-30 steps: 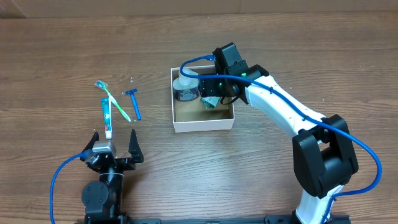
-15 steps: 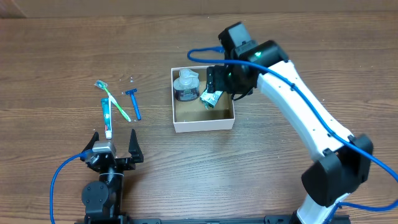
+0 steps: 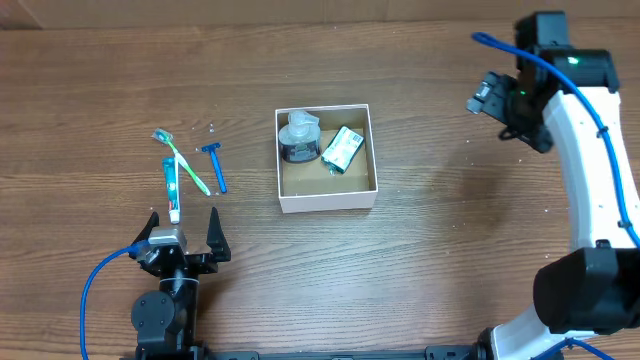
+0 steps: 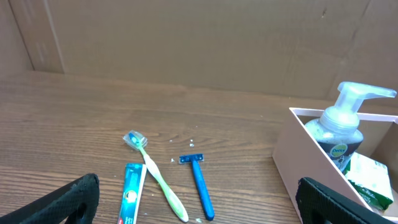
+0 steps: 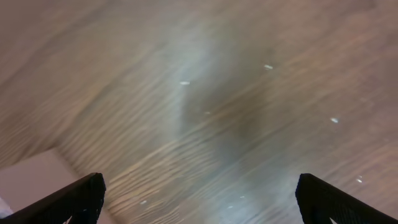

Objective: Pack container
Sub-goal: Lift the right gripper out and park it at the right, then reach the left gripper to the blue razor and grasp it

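I need to lay the razor flat inside the container point(image 3: 326, 200), so I should reach the blue razor with my left gripper and grab its handle point(image 3: 219, 172), which leaves the razor's head free.
The container point(image 3: 326, 200) is a shallow white-walled box with a brown floor at the table's middle. In it stand a pump bottle point(image 3: 299, 137) and a green packet point(image 3: 342, 149). A green toothbrush point(image 3: 182, 158), a blue razor point(image 3: 216, 166) and a toothpaste tube point(image 3: 172, 189) lie left of it. They also show in the left wrist view: the toothbrush point(image 4: 159, 182), the razor point(image 4: 200, 185), the tube point(image 4: 131, 196) and the container's wall point(image 4: 305, 163). My left gripper point(image 3: 183, 240) is open and empty, near the front edge. My right gripper point(image 3: 490, 100) is open and empty, raised at the far right.
A cardboard wall point(image 4: 199, 43) stands behind the table. Small white specks point(image 5: 267, 66) lie on the wood under the right gripper. A blue cable point(image 3: 100, 290) runs from the left arm's base.
My right gripper has let go of the green packet in the container, then lifted and swung away to the far right. The left arm has not moved.
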Available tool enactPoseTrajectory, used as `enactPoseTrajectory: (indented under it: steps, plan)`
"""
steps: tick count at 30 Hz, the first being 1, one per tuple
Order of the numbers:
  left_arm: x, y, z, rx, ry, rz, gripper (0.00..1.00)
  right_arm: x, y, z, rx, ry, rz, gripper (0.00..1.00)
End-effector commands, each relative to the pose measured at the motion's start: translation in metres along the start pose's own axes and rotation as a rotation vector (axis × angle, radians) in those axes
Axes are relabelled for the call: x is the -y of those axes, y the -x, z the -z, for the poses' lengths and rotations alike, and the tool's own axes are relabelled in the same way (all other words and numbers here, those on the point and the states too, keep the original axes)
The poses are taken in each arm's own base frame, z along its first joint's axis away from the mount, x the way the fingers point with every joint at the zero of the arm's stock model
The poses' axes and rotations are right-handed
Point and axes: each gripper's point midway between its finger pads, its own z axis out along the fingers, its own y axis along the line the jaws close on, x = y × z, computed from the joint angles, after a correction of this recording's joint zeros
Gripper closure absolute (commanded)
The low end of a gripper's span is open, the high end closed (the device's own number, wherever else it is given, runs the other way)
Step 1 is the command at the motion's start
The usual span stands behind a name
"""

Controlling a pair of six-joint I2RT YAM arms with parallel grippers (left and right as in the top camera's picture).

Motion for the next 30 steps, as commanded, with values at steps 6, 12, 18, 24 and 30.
enactPoseTrajectory:
  steps: [6,12,18,24,30]
  plan:
    - [0.02,0.049,0.013,-0.029,-0.082,0.03,0.0,0.021,0.002,-0.01,-0.02,-0.047,-0.053,0.0]
    - [0.031,0.114,-0.053,-0.497,-0.062,0.043,0.0,0.021,0.002,-0.01,-0.02,-0.047,-0.053,0.0]
    - [0.083,0.05,-0.111,-0.855,-0.364,0.234,0.0,0.021,0.002,-0.01,-0.02,-0.047,-0.053,0.0]
    - [0.027,-0.062,-0.158,-1.076,0.016,0.307,0.15,0.021,0.002,-0.01,-0.02,-0.047,-0.053,0.0]
    - [0.002,-0.107,-0.174,-1.102,0.203,0.267,0.19,0.021,0.002,-0.01,-0.02,-0.047,-0.053,0.0]
